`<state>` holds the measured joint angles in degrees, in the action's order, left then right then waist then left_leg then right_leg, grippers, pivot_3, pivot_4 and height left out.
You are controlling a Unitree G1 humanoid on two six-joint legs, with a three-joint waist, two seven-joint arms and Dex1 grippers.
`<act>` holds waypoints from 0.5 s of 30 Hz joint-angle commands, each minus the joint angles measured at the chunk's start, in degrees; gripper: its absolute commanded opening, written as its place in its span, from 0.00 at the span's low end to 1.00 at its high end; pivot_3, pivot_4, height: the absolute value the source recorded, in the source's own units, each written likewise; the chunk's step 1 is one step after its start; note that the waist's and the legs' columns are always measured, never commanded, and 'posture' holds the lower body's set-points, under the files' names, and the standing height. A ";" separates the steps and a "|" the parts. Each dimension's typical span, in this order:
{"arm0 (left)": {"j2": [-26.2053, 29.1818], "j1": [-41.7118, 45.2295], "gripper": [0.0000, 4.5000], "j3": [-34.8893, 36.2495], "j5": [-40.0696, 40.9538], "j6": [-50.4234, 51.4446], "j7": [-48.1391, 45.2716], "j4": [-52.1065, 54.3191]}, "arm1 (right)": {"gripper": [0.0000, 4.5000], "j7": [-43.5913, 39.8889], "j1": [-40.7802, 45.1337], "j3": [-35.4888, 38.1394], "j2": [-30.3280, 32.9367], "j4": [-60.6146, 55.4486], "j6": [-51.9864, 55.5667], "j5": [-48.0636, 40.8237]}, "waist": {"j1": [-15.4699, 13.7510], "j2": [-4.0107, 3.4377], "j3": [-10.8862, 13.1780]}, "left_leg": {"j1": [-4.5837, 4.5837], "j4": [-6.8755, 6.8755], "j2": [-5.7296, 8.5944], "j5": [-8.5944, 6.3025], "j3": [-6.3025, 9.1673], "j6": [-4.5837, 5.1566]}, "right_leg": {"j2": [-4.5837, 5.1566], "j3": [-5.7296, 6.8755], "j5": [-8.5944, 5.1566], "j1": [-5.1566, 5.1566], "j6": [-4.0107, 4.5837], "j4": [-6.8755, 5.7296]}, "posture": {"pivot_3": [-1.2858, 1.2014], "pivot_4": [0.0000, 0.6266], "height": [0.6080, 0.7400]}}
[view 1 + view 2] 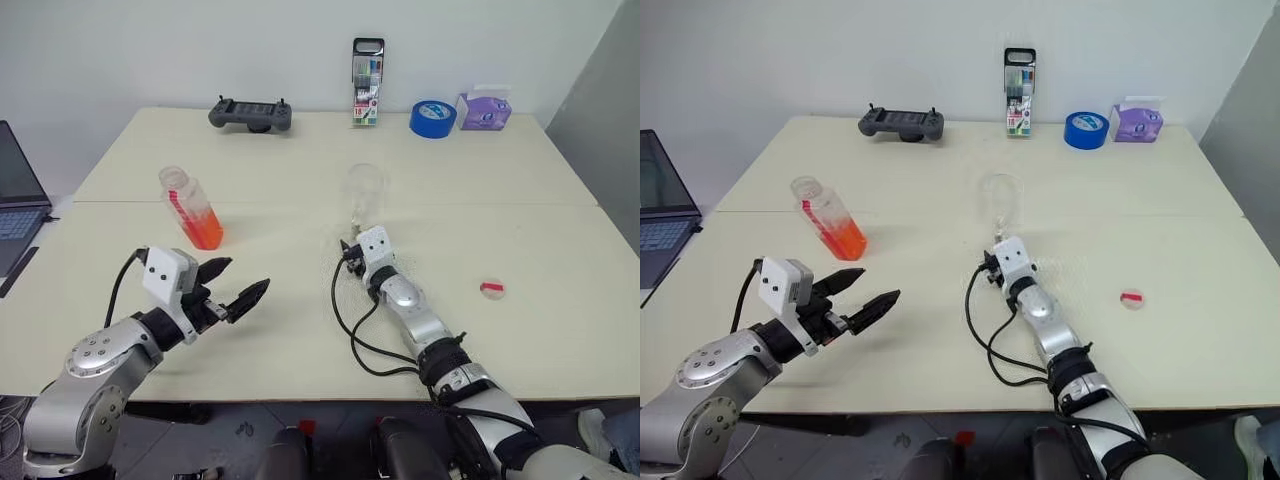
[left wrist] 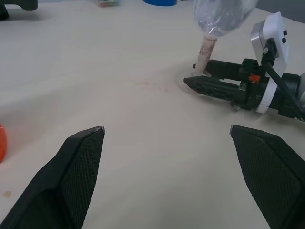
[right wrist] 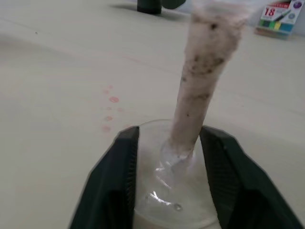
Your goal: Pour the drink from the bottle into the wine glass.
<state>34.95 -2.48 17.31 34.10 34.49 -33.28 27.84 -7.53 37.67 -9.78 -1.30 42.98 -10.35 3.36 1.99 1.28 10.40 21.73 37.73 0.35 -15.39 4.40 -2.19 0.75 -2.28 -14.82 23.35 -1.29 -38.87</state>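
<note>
My left gripper is about to take hold of the uncapped bottle by its squarish body [image 1: 193, 210], below the open neck. This will keep the bottle upright with orange-red drink [image 1: 204, 231] inside.
The bottle [image 1: 186, 200] stands uncapped on the table's left half, with the orange-red drink [image 1: 204, 231] filling its lower part. My left gripper [image 1: 247, 273] hovers open in front of it and a little to its right, with nothing between its fingers. The wine glass [image 1: 364, 188] stands upright near the table's middle, and I see no drink in it. My right gripper [image 3: 167, 136] lies low at the glass's foot. Its fingers [image 3: 119, 167] flank the stem [image 3: 200, 71]. One side shows a gap, so it is open.
A pink-red cap [image 1: 491, 288] lies on the table right of my right arm. Along the far edge sit a game controller [image 1: 250, 114], a marker pack [image 1: 367, 68], a blue tape roll [image 1: 432, 118] and a purple tissue pack [image 1: 483, 110]. A laptop [image 1: 15, 200] is at the left.
</note>
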 commanded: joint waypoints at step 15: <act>-4.44 0.06 1.00 2.50 -5.28 -10.00 2.68 -10.16 | 0.99 -5.21 -5.15 -0.28 2.25 -19.36 9.51 -0.29 | -0.04 -0.02 0.02 | 0.06 0.00 -0.01 0.00 0.01 0.00 | 0.07 0.00 0.00 0.06 -0.01 0.01 | 0.52 0.24 1.00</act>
<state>30.84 -2.61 17.70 29.85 26.79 -31.67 18.03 -11.51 32.63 -10.04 0.72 28.41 -1.92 3.33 1.95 1.26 10.43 21.80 37.72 0.34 -15.40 4.41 -2.19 0.82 -2.28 -14.82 23.41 -1.29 -38.86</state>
